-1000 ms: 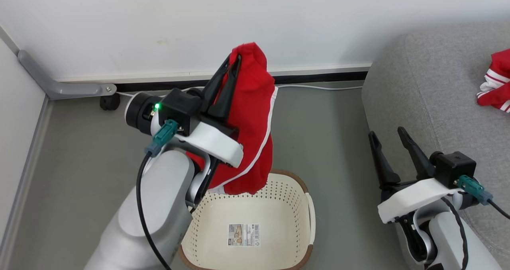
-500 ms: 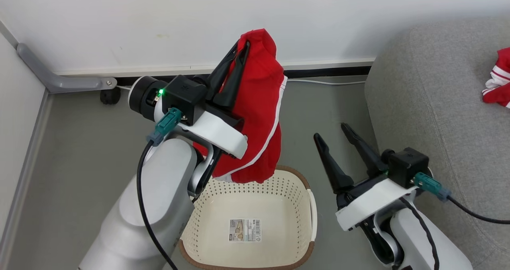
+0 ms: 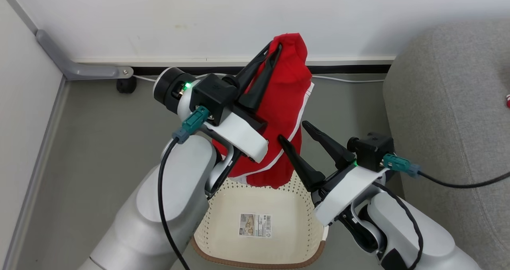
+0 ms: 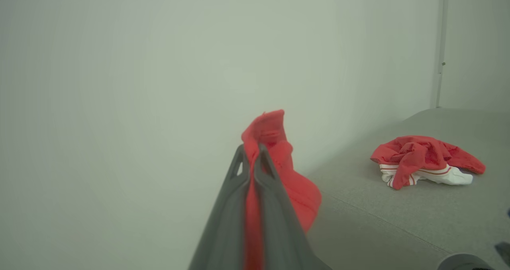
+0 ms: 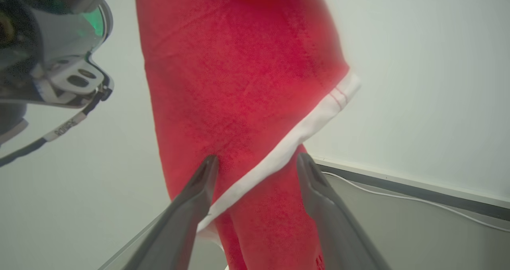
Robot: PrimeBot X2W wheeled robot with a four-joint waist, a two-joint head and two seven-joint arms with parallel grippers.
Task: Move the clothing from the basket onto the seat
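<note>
The right gripper grabs the red garment by its white edging (image 3: pixel 292 132) next, since the cloth (image 3: pixel 282 105) hangs slack and that edge reaches between my fingers.
A red garment (image 3: pixel 287 94) with white edging hangs from my left gripper (image 3: pixel 275 49), which is shut on its top fold, above the cream perforated basket (image 3: pixel 255 262). The left wrist view shows the fingers (image 4: pixel 251 148) pinching red cloth (image 4: pixel 271 134). My right gripper (image 3: pixel 293 130) is open, with its fingertips at the lower part of the hanging garment. In the right wrist view the red cloth (image 5: pixel 239 83) and its white trim lie between and just beyond those open tips (image 5: pixel 258 158). Another red and white garment (image 4: pixel 422 158) lies crumpled on the grey seat (image 3: pixel 446 102).
The basket's bottom shows a paper label (image 3: pixel 255 225). A white wall (image 3: pixel 199 15) with a dark baseboard and a white cable (image 3: pixel 346 79) runs behind. A grey bracket and a black caster (image 3: pixel 126 85) stand at the left corner on the grey floor.
My right arm has swung left from beside the seat to the hanging garment, jaws still open. The left gripper keeps its hold. The head camera has shifted.
</note>
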